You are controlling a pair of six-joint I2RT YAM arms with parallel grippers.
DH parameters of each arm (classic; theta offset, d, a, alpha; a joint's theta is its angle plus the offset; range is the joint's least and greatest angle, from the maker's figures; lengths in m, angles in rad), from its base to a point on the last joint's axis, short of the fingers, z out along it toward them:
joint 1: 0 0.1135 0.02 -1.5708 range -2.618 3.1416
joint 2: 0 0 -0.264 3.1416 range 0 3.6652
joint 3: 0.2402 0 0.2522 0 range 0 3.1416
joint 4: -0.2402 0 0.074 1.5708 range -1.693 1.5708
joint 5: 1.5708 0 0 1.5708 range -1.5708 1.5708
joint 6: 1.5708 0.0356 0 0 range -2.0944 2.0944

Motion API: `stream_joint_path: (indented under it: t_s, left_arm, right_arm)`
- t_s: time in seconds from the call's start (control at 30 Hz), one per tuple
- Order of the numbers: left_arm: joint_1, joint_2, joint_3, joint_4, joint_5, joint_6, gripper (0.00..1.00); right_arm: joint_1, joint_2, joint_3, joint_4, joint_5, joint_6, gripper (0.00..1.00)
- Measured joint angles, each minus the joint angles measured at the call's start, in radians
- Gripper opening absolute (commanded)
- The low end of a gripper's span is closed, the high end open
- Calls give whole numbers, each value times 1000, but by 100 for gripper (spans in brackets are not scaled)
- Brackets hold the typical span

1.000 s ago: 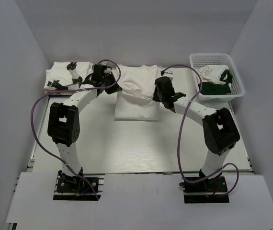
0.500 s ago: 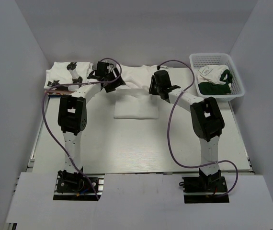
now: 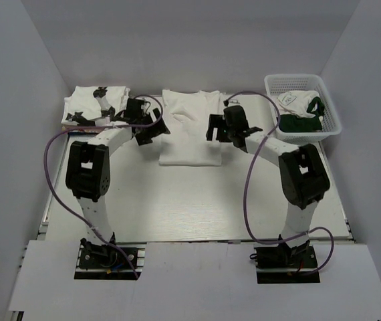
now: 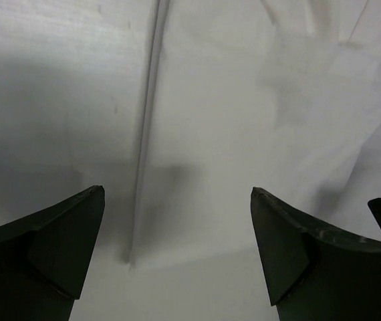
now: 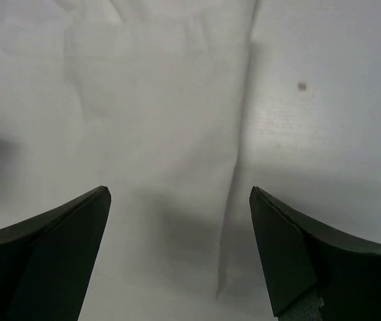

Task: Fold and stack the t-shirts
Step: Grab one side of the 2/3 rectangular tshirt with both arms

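My right gripper will next grab the white t-shirt's near corner on the basket side, to fold the t-shirt's near edge over its far half.
A white t-shirt lies folded flat at the middle back of the table. My left gripper hovers open just off its left edge, my right gripper open at its right edge. In the left wrist view the t-shirt shows its straight left edge between my open fingers, nothing held. The right wrist view has the t-shirt and its right edge between wide fingers, also empty. A stack of white t-shirts with black prints sits at the back left.
A white mesh basket at the back right holds white and dark green clothing. Grey walls close in the back and both sides. Purple cables loop from both arms over the table.
Both grippers opened and let go of the t-shirt, which now lies flat and folded. Both arms came down a little, near its side edges.
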Motion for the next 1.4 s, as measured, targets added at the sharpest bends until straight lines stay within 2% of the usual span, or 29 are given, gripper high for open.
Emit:
stream_joint_path:
  t_s: [0.2,0.33,0.4,0.47,0.5,0.6,0.67,0.73,0.77,0.8,0.87,0.9,1.03,1.27,1.4]
  left_arm:
    - [-19,-179,-266,21,15,1,100]
    - [-20,-194,-357,42,24,-3,100]
    - [-20,-194,-389,54,27,-5,93]
    - [-18,-195,-399,74,40,-7,82]
    - [-15,-192,-402,84,47,-8,71]
    - [-11,-167,-403,106,75,-15,52]
    - [-11,-153,-405,119,87,-14,48]
    - [-12,-145,-407,135,104,-14,38]
    - [-12,-141,-410,144,113,-14,32]
    - [-13,-135,-413,152,124,-16,17]
    - [-13,-124,-415,164,135,-19,0]
    - [-12,-121,-415,166,142,-18,0]
    - [-12,-115,-408,166,154,-13,0]
    - [-15,-193,-481,158,150,-15,0]
    - [-45,-362,-581,116,153,-29,0]
  right_arm:
    - [2,-192,-291,38,-68,56,90]
    - [2,-212,-372,54,-128,90,90]
    - [2,-211,-389,60,-154,102,90]
    - [2,-204,-396,74,-178,116,90]
    - [2,-198,-397,81,-187,123,88]
    - [0,-177,-397,98,-211,140,82]
    - [-1,-164,-399,109,-224,153,74]
    - [-1,-154,-409,123,-237,167,70]
    - [-1,-153,-412,131,-241,174,63]
    - [-1,-151,-413,135,-246,177,57]
    - [-1,-141,-419,144,-253,185,42]
    - [-2,-137,-422,150,-254,189,26]
    - [-2,-131,-444,164,-245,203,0]
    - [1,-208,-528,188,-222,189,0]
    - [27,-398,-635,153,-212,166,0]
